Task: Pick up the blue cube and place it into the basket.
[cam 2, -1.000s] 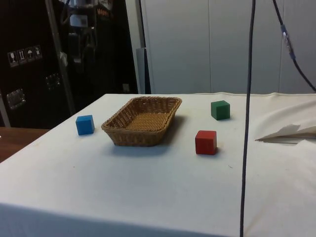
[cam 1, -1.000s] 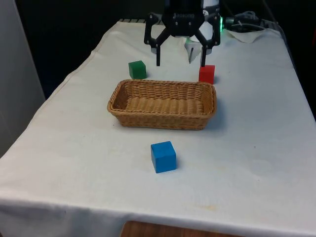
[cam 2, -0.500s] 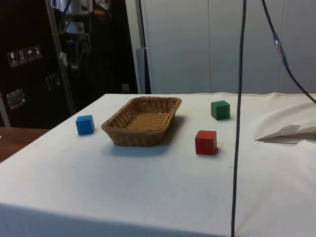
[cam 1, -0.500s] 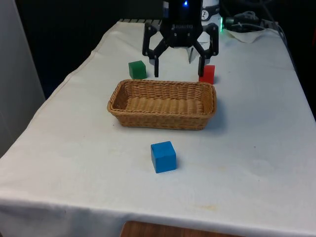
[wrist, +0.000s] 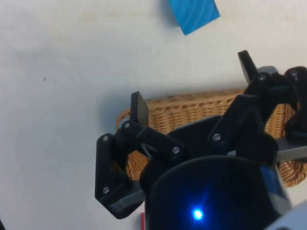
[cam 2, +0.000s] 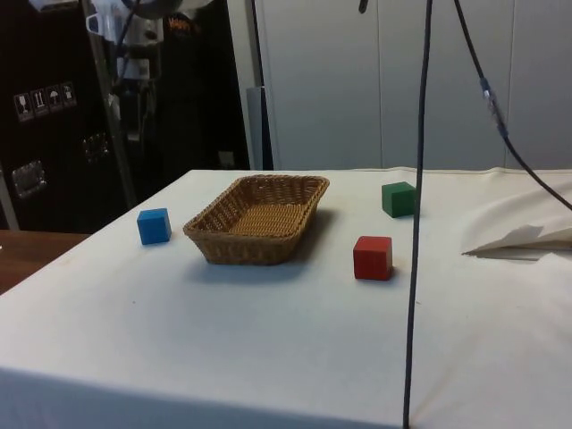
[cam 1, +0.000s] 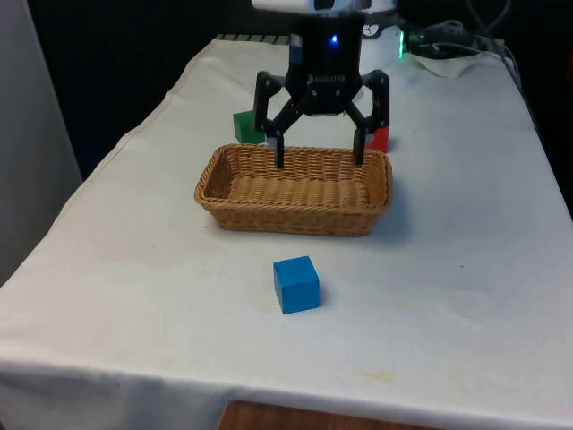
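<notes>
My gripper grabs the opposite sides of the blue cube (cam 1: 296, 284) next, to place it into the wicker basket.
The blue cube (cam 1: 296, 284) lies on the white cloth in front of the wicker basket (cam 1: 224, 202), nearer the camera in the front view; it also appears as the blue cube (cam 2: 154, 225) and blue cube (wrist: 194, 14). The basket (cam 2: 210, 239) is empty, and its rim shows as the basket (wrist: 192, 111) under the wrist. My gripper (cam 1: 320, 159) hangs open above the basket's far rim, with nothing between its fingers (wrist: 139, 106). It is well short of the blue cube.
A green cube (cam 1: 242, 124) and a red cube (cam 1: 381, 139) sit behind the basket, partly hidden by the gripper. In the side view the green cube (cam 2: 399, 197) and red cube (cam 2: 373, 256) lie right of the basket. A hanging cable (cam 2: 414, 223) crosses that view.
The gripper has come forward and down from behind the cubes to over the basket's far rim. It stays open. The cubes and the basket have not moved.
</notes>
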Controlling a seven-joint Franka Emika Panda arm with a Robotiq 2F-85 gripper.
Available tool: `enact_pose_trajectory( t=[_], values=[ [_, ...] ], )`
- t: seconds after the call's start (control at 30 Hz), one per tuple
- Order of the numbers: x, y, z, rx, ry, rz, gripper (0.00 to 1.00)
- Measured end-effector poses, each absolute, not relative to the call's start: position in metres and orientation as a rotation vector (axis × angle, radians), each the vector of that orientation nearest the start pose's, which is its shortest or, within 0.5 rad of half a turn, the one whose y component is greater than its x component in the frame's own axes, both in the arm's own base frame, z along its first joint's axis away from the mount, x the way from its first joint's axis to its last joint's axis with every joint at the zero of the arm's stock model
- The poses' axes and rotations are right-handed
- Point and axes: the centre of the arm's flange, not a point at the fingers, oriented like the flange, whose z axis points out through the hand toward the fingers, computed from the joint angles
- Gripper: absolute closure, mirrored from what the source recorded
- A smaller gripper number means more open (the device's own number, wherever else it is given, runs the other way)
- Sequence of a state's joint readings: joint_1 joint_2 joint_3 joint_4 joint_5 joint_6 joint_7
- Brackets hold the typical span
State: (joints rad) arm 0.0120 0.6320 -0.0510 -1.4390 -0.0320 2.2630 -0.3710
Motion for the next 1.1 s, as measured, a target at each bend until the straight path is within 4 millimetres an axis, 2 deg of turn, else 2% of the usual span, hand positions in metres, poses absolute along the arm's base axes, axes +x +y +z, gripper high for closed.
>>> enact_pose_trajectory(
  t=[0.3,0.77,1.1],
  values=[
    [0.747,-0.034,0.319,-3.165,-0.633,-0.291,0.00],
    [0.765,-0.060,0.272,-3.153,-0.717,-0.296,0.00],
    [0.772,-0.065,0.247,-3.142,-0.741,-0.284,0.00]
  ],
)
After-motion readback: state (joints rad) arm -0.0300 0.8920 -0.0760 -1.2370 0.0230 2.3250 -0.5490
